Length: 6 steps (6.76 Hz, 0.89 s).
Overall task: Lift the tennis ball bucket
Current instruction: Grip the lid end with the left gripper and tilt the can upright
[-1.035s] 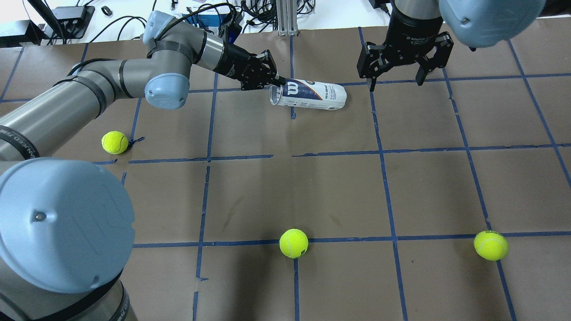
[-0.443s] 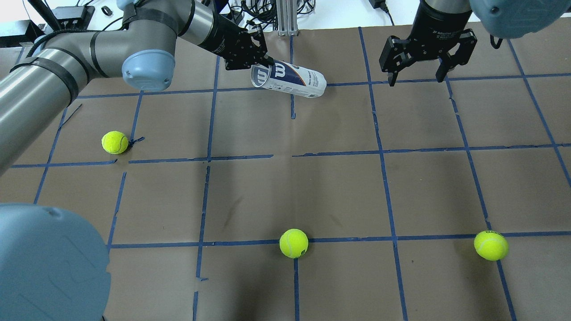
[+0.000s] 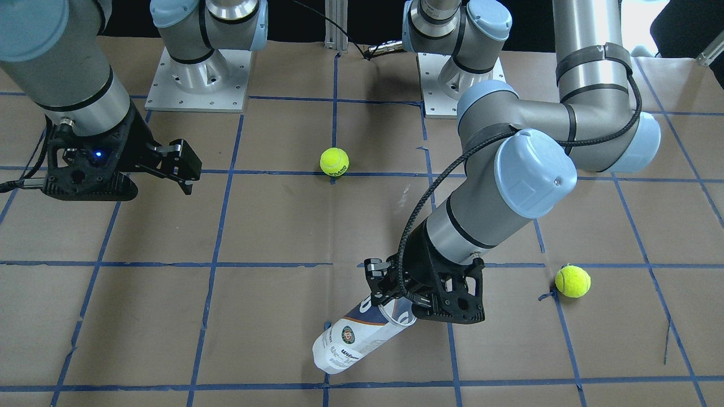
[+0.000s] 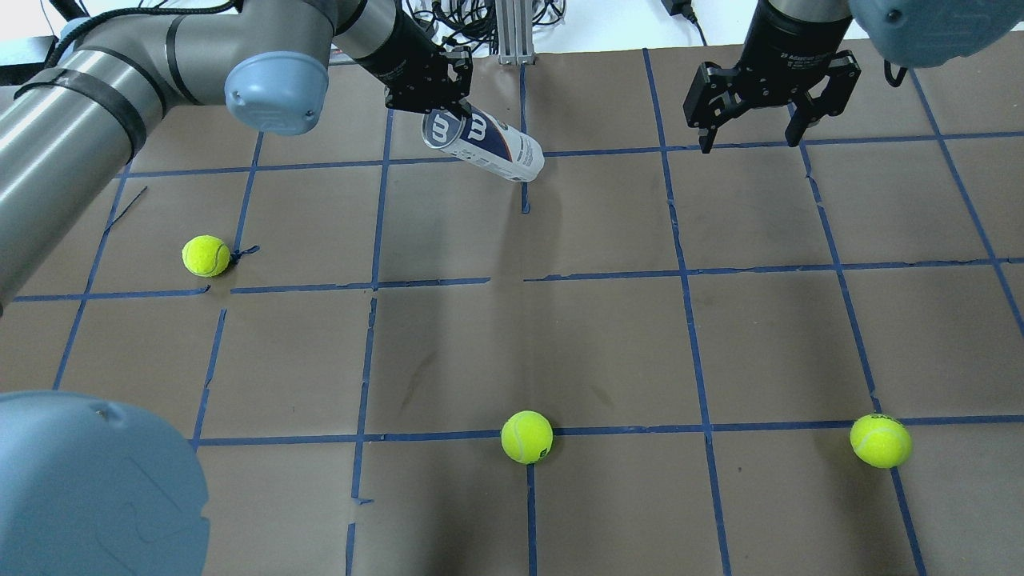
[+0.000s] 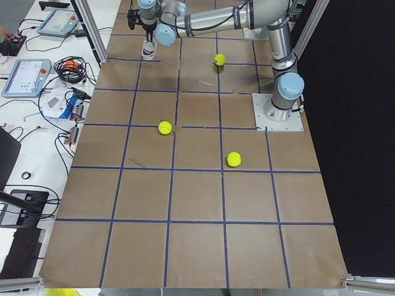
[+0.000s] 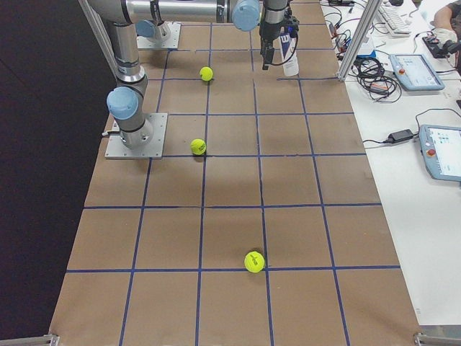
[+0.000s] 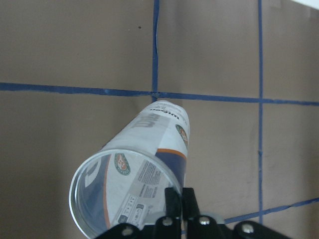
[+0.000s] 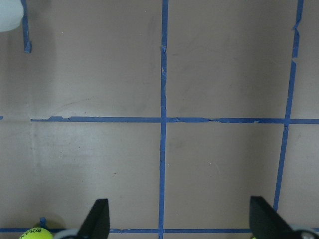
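Note:
The closed end of the bucket tilts steeply, so it's too early for my left gripper to let go of the bucket. I should first tilt the bucket upright until it stands on the tabletop, then open the gripper.
The tennis ball bucket (image 4: 488,146) is a clear tube with a white and navy label and a "W" logo. My left gripper (image 4: 453,110) is shut on the rim of its open end and holds it tilted, open end up. Its closed end hangs low over the paper; I cannot tell whether it touches. It also shows in the front view (image 3: 353,341) under the left gripper (image 3: 390,298), and in the left wrist view (image 7: 144,164), where it is empty inside. My right gripper (image 4: 752,138) is open and empty, well to the tube's right.
Three yellow-green tennis balls lie on the brown paper with its blue tape grid: one at the left (image 4: 206,255), one front centre (image 4: 526,437), one front right (image 4: 880,440). Cables and a metal post (image 4: 512,32) stand beyond the table's far edge.
My left gripper has risen and moved left and back with the tube's open end, so the tube, already tilted, is now tilted more steeply. The right gripper has drifted right and back, still open.

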Each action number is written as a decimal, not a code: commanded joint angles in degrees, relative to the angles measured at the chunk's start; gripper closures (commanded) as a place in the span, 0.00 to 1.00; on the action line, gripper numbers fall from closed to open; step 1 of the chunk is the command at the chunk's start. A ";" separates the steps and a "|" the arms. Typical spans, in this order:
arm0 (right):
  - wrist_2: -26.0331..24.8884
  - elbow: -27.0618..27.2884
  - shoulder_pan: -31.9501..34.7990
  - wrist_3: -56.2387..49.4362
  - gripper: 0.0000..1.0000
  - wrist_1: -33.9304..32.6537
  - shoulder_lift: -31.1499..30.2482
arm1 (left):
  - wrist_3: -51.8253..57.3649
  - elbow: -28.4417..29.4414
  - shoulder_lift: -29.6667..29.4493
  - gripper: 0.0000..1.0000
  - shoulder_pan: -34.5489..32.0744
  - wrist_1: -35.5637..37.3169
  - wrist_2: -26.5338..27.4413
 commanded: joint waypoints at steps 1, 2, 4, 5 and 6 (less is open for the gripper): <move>0.00 -0.03 0.09 0.11 0.00 0.02 -0.05 | 9.76 5.08 0.05 1.00 -1.65 -10.16 10.93; 0.09 -0.12 0.18 0.11 0.00 -0.07 -0.05 | 12.84 6.06 0.14 1.00 -3.14 -14.38 15.76; 0.09 -0.21 0.18 0.03 0.00 -0.07 -0.05 | 13.31 6.15 -0.03 1.00 -5.00 -14.34 21.51; 0.09 -0.03 0.18 0.02 0.00 -0.07 -0.05 | 13.23 6.15 -0.03 1.00 -5.00 -14.16 21.18; 0.09 -0.03 0.18 0.02 0.00 -0.07 -0.05 | 13.05 6.07 -0.38 0.99 -5.09 -13.89 21.26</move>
